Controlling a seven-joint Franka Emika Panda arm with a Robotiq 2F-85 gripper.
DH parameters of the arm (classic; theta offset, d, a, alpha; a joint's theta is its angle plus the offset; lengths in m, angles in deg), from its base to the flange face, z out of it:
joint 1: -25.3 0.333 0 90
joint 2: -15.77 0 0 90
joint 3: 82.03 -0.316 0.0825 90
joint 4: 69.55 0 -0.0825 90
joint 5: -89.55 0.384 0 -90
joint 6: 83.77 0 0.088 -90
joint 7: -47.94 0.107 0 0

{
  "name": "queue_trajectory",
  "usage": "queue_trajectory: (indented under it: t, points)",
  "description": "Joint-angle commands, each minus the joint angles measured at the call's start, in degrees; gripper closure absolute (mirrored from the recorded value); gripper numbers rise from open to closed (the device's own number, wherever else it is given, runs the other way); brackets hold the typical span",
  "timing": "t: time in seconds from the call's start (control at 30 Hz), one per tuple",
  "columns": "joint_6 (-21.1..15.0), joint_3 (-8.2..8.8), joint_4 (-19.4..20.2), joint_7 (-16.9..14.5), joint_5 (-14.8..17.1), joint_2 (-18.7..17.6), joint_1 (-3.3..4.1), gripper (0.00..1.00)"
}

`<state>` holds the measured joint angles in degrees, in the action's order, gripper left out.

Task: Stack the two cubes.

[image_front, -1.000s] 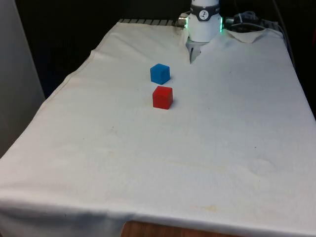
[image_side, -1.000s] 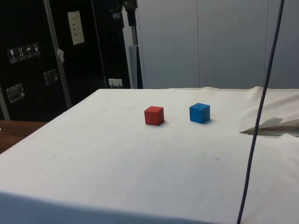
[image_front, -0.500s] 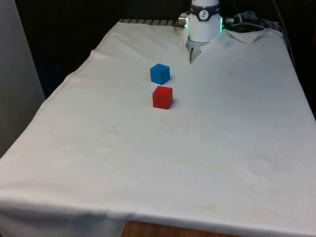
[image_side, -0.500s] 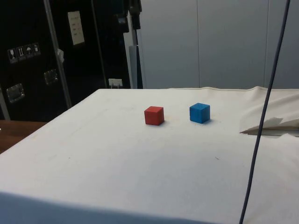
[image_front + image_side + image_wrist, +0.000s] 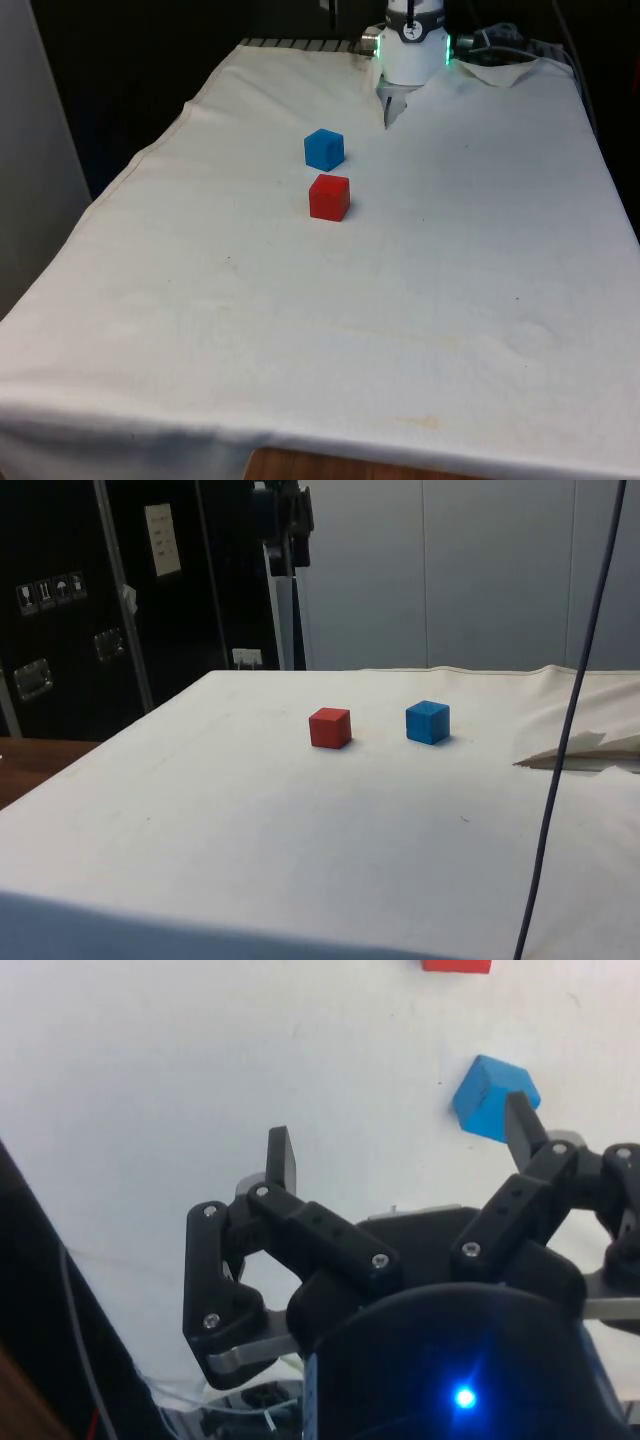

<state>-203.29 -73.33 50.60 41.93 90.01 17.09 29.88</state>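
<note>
My gripper should next grab the red cube by its opposite sides. Then it can stack the red cube on the blue cube (image 5: 324, 149) (image 5: 495, 1098).
A red cube (image 5: 329, 197) and a blue cube (image 5: 324, 149) sit apart on the white cloth, the blue one nearer the robot. The side view has the red cube (image 5: 330, 727) left of the blue cube (image 5: 427, 722). My gripper (image 5: 285, 545) hangs high above the table, well over the cubes and a little beyond the red one. In the wrist view the gripper (image 5: 400, 1145) is open with nothing between its fingers (image 5: 283, 1155). There the blue cube (image 5: 495, 1098) lies far below beside one fingertip, and the red cube (image 5: 456, 965) is cut by the frame edge.
The robot base (image 5: 413, 50) stands at the table's far end, behind a raised fold in the cloth (image 5: 585, 750). A dark cable (image 5: 570, 730) hangs across the side view's right. The table (image 5: 130, 170) drops off at the front view's left.
The gripper has come down a little and drifted right in the side view. Both cubes stay where they were.
</note>
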Motion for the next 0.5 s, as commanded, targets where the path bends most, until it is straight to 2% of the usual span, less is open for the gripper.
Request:
queue_trajectory:
  t: [0.0, 0.07, 0.1, 0.13, 0.3, 0.4, 0.43, 0.47]
  points:
    - [-1.6, 0.23, 1.0, -0.3, -0.1, 0.0, -0.11, 0.00]
    - [-2.8, 0.52, 1.9, -0.6, 0.0, -0.1, -0.17, 0.00]
    - [-1.6, 0.40, 1.3, -0.3, 0.0, 0.0, 0.00, 0.00]
    - [-3.4, 0.69, 2.3, -0.8, 0.0, -0.1, -0.17, 0.00]
    - [-7.1, 1.49, 4.9, -1.6, 0.2, -0.3, -0.11, 0.00]
    - [-9.0, 1.83, 6.0, -2.1, 0.2, -0.6, -0.17, 0.00]
    - [-8.1, 1.78, 5.7, -1.8, 0.1, -0.4, -0.06, 0.00]
    - [-9.6, 2.01, 6.4, -2.2, 0.3, -0.7, -0.17, 0.00]
